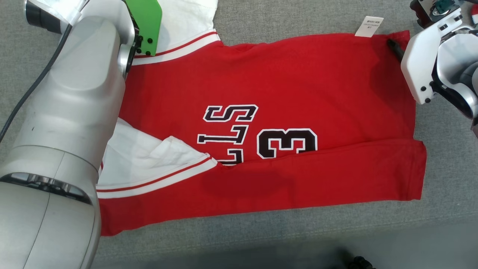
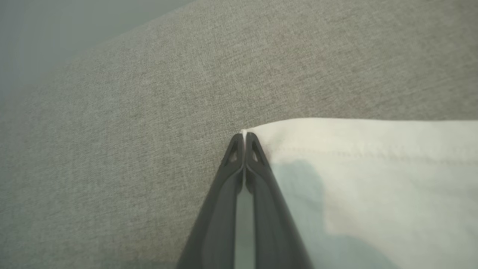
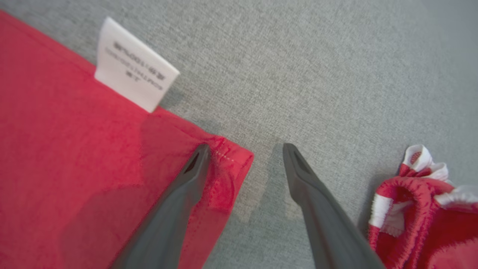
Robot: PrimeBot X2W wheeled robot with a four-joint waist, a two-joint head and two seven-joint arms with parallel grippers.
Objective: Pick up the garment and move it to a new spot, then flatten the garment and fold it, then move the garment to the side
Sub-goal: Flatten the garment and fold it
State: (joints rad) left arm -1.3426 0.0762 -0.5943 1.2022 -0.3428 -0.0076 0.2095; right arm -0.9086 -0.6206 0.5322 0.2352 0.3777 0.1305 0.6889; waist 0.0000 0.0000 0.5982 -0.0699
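Note:
The red body (image 1: 331,89) already has its near side folded over the lettering. So my right gripper grabs the garment by its puckered far hem corner (image 1: 404,38) next.
The garment (image 1: 283,93) is a red jersey with white sleeves and black lettering, spread flat on the grey cloth surface with its front edge folded over. In the left wrist view my left gripper (image 2: 244,136) is shut on the corner of the garment's white sleeve (image 2: 373,168), with a sliver of white between the tips. My right gripper (image 3: 246,149) is open over the garment's red hem corner (image 3: 227,157). One finger (image 3: 194,168) rests on the red cloth and the other on the bare grey surface. In the head view a dark right fingertip (image 1: 394,48) touches that same corner.
A white label (image 1: 369,26) sticks out from the garment's far edge near my right gripper. A bunched red and white cloth (image 3: 418,209) lies to the right of the right fingers. My left arm (image 1: 74,112) covers the garment's left end. Grey surface (image 1: 448,194) surrounds the garment.

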